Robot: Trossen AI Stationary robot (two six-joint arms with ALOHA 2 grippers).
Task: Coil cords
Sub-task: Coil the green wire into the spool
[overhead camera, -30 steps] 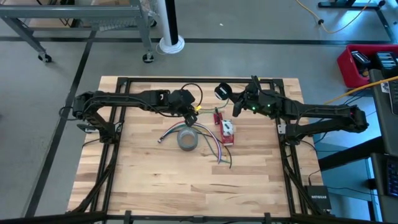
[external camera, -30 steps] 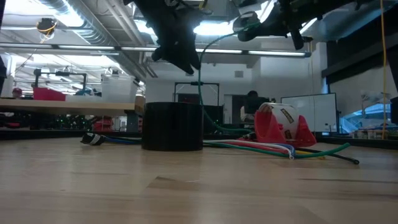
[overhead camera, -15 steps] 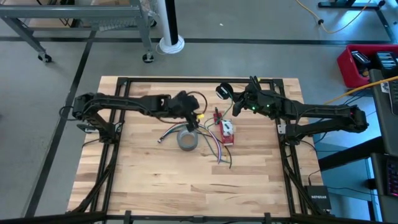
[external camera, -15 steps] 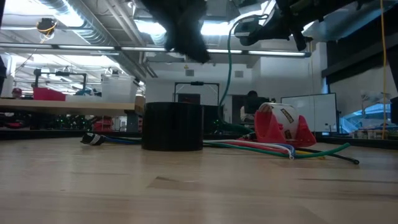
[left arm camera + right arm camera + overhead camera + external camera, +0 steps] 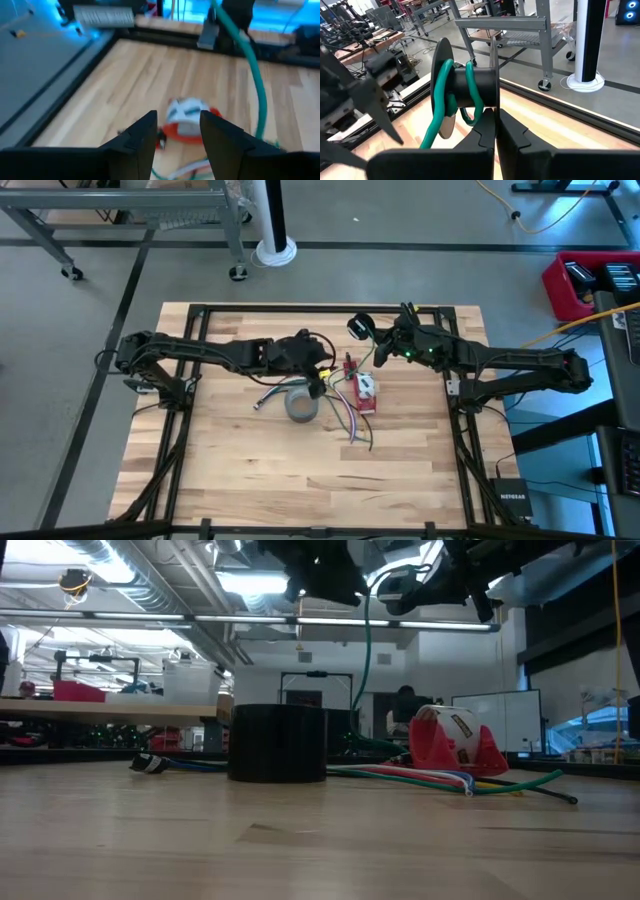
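My left gripper grabs the green cord by its hanging part next, to coil the cord onto the spool (image 5: 360, 326).
My right gripper (image 5: 371, 340) is shut on a black spool (image 5: 465, 82), held high over the table's far middle. Green cord (image 5: 440, 100) is wound on the spool. A stretch of that cord (image 5: 366, 670) drops from it to the table beside the red tape dispenser (image 5: 365, 392). More coloured cords (image 5: 345, 418) lie loose on the wood. My left gripper (image 5: 320, 378) hangs open in the air above the grey tape roll (image 5: 302, 404), left of the hanging cord (image 5: 252, 70). There is nothing between its fingers (image 5: 137, 137). My right gripper pinches the spool between its two fingers at the end nearest the gripper (image 5: 491, 102); the fingers hide the exact place. They come at it about level, from the table's right. The spool is lifted clear of the table, and the green cord hangs from it.
The tape roll (image 5: 277, 743) stands on the wood mid-table, with the red dispenser (image 5: 455, 745) to its right. A dark plug end (image 5: 259, 405) lies left of the roll. The near half of the table (image 5: 300, 480) is bare wood. A black frame rail (image 5: 320, 308) runs along the far edge.
My left gripper has gone up and toward the table's right edge, tipping its fingers up nearer to level, and has stayed open. The hanging green cord, earlier bowed toward that gripper, now drops straighter below the spool. The right arm has kept still.
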